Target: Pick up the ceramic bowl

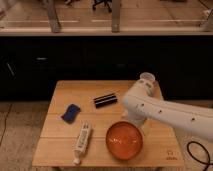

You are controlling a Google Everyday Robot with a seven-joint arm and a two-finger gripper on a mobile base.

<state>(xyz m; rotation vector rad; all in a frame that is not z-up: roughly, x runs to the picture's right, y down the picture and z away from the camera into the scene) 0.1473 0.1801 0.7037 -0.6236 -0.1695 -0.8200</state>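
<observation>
Next, my gripper grabs the ceramic bowl (pixel 124 140) by its rim (pixel 138 127) to pick it up from the wooden table.
The ceramic bowl (pixel 124 140) is a wide, glossy orange-red bowl resting on the front right part of the wooden table (pixel 60 150). My white arm comes in from the right and bends down just behind the bowl. My gripper (pixel 134 120) hangs at the bowl's far right rim, largely hidden by the arm's own body. It stands open, and the bowl sits flat on the table with nothing lifting it.
A black bar-shaped object (pixel 105 100) lies at the table's middle back. A blue item (pixel 71 113) sits at the left, and a white tube (pixel 83 138) lies left of the bowl. Dark cabinets stand behind the table, and a cable (pixel 197 152) lies on the floor at right.
</observation>
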